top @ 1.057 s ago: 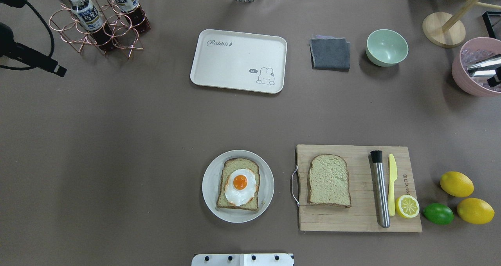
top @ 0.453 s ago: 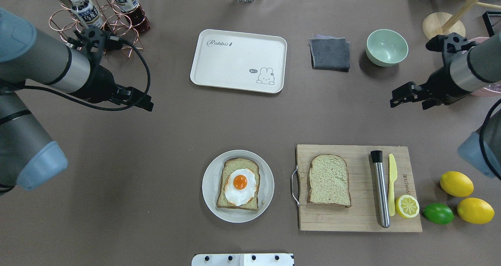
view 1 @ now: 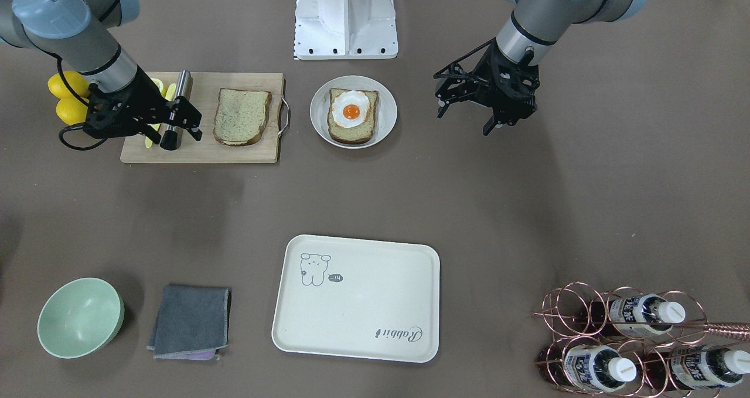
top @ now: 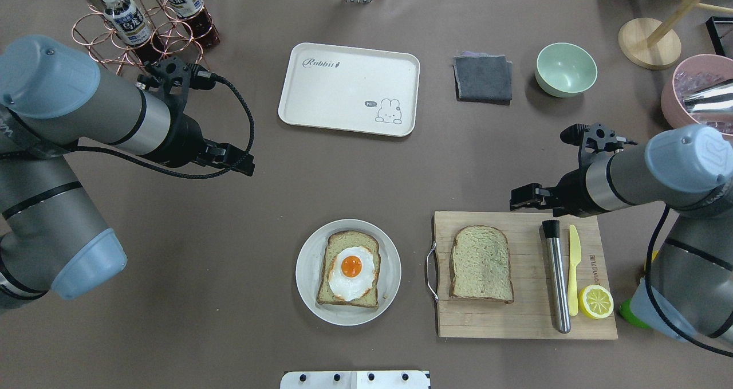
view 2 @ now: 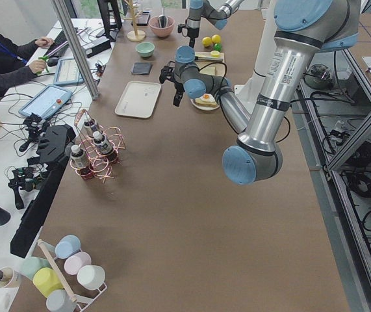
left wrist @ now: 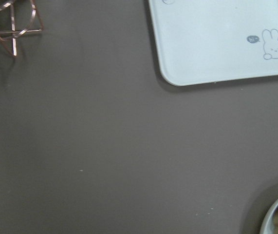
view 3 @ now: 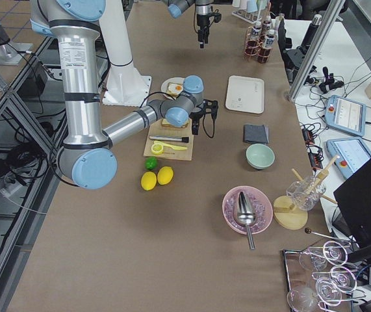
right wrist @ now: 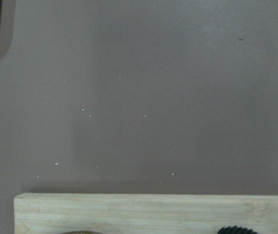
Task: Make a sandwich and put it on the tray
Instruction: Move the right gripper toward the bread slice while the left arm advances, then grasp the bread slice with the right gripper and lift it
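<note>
The fried egg on the plate (view 1: pixel 351 109) needs to be topped with the bare bread slice, so my right gripper next needs to grab the slice by its crust edge beside the muddler (view 1: pixel 218 118).
One bread slice (top: pixel 353 241) lies on a round white plate (top: pixel 306 263) with a fried egg (top: pixel 350 274) on top. A second bare slice (top: pixel 481 263) lies on the wooden cutting board (top: pixel 515 320). The cream tray (top: pixel 349 88) stands empty at the far middle. My left gripper (top: pixel 237 165) hovers open and empty over bare table, between the tray and the plate and to their left. My right gripper (top: pixel 522 197) hovers open and empty over the board's far edge, beyond the bare slice. In the front-facing view both grippers (view 1: pixel 464 120) (view 1: pixel 183 139) show spread fingers.
A steel muddler (top: pixel 556 277), a yellow knife (top: pixel 574 268) and a lemon half (top: pixel 595 301) lie on the board. A bottle rack (top: pixel 143 28) stands far left. A grey cloth (top: pixel 483 78), green bowl (top: pixel 566 69) and pink bowl (top: pixel 696 99) are far right.
Both arms have come into view from the sides. The left gripper moved right and nearer to the plate; the right gripper moved left and down to the board's far edge. The food has not moved.
</note>
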`<state>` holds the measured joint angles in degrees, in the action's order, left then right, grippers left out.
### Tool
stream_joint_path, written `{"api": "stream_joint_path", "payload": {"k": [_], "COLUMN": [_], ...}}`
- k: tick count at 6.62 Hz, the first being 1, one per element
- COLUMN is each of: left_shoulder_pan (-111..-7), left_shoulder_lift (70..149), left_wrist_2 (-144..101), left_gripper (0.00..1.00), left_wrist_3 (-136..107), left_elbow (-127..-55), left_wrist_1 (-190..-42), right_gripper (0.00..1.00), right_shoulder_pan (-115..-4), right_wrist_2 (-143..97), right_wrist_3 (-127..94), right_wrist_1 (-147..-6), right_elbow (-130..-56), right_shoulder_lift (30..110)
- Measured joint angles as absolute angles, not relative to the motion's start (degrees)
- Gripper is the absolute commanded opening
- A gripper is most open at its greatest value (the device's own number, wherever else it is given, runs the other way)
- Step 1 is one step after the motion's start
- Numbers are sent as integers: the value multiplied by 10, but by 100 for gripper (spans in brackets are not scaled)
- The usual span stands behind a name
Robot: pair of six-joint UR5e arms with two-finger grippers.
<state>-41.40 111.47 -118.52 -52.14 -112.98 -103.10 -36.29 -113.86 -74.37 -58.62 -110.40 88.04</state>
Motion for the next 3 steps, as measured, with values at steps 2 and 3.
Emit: {"api": "stream_joint_path", "payload": {"k": [2,3], "left_shoulder_pan": [-411,-410], "left_shoulder_lift": [1122,1123], "left_wrist_2": [-1181,-1181], "left_gripper": [98,98], "left_wrist_3": [-522,-522], "left_elbow": [-1127,-1127], "left_wrist_1": [-1031,-1031], "right_gripper": [70,44], "right_shoulder_pan": [-294,-276], "right_wrist_2": [-1073,-1056], "right_wrist_3": [-807,-815], "right_wrist_1": [-557,-555], "right_elbow": [-1103,-1103], "right_shoulder_lift": [888,889]}}
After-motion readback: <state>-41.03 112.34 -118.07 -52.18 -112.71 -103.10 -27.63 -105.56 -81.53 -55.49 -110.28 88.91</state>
